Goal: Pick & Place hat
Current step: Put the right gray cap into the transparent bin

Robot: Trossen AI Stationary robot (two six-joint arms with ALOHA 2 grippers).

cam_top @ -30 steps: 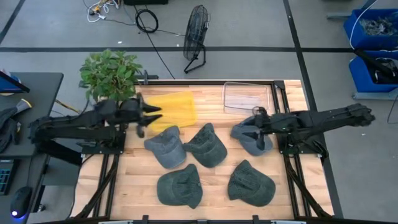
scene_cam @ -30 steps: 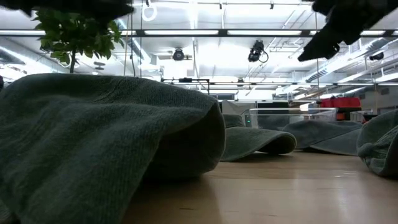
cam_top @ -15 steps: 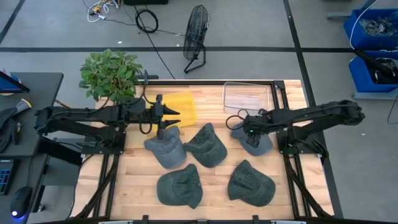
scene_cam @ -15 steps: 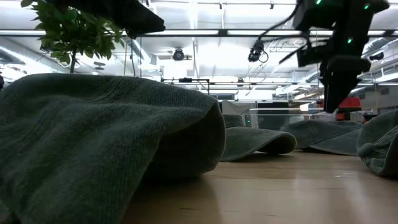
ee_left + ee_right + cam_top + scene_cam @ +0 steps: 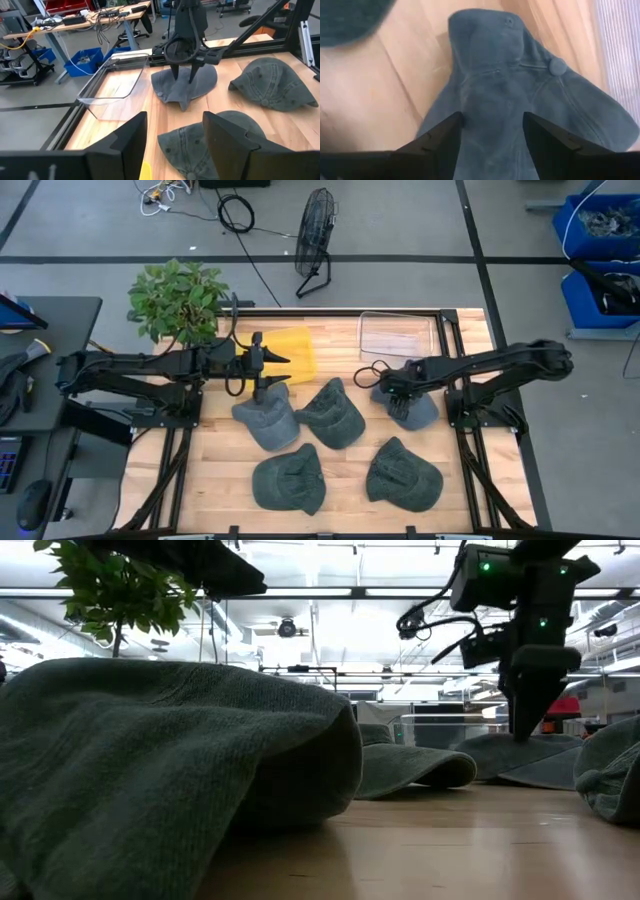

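I should place the blue-grey hat in the clear plastic container (image 5: 396,336), so next I will grab the hat with my right gripper by the raised fold of its top (image 5: 408,411).
Several green-grey caps lie crown-up on the wooden table, and a blue-grey hat (image 5: 412,408) lies near the right side. My right gripper (image 5: 394,394) is open and points down onto that hat (image 5: 520,95); the left wrist view shows it (image 5: 184,76) from across the table, the low view (image 5: 524,728) from the side. My left gripper (image 5: 268,372) (image 5: 175,145) is open and hovers over the far edge of the left cap (image 5: 264,418), next to a yellow bin (image 5: 285,350). My right gripper comes from above, pointing down, onto the blue-grey hat's crown (image 5: 492,107). Its open fingers (image 5: 192,77) stand one on each side of a raised fold of cloth, their tips reaching the fabric. The hat lies flat on the table.
A clear plastic container (image 5: 395,338) sits at the far edge beside the yellow bin. A potted plant (image 5: 178,298) stands at the far left corner. Other caps lie at the middle (image 5: 332,415) and the near side (image 5: 290,480) (image 5: 403,473). One cap (image 5: 150,770) fills the low view's foreground.
My right gripper has moved toward the table's left and come down until its tips reach the blue-grey hat. My left gripper moved toward the table's right, to the far edge of the left cap, then stayed still. No hat has shifted.
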